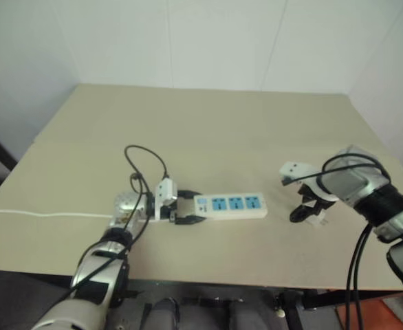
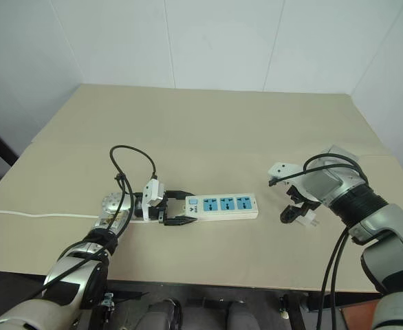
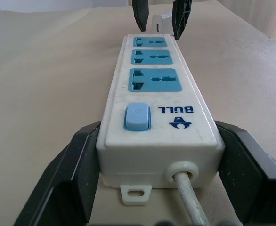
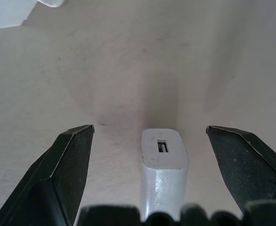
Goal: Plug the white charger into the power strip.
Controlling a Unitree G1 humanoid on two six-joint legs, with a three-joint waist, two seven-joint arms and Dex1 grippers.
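Note:
The white charger would be caught if my right gripper closed now, so it is time to close: my fingers reach past the slotted end (image 4: 164,149) in the right wrist view.
The power strip (image 1: 230,205) lies flat on the table, a long white bar with three blue sockets and a blue switch (image 3: 137,116) at its cord end. My left gripper (image 1: 186,208) is shut on that switch end, one black finger against each long side (image 3: 81,160). Off the strip's far end, the white charger (image 4: 164,162) lies on the table. My right gripper (image 4: 148,128) points down over it, open, with a finger on either side and not touching it. The left wrist view shows the charger (image 3: 158,23) between those fingers beyond the strip.
The beige table (image 1: 222,130) stretches wide behind the strip up to a white wall. The strip's thin white cord (image 1: 43,214) runs off toward the table's left edge. A black cable (image 1: 143,155) loops above my left wrist.

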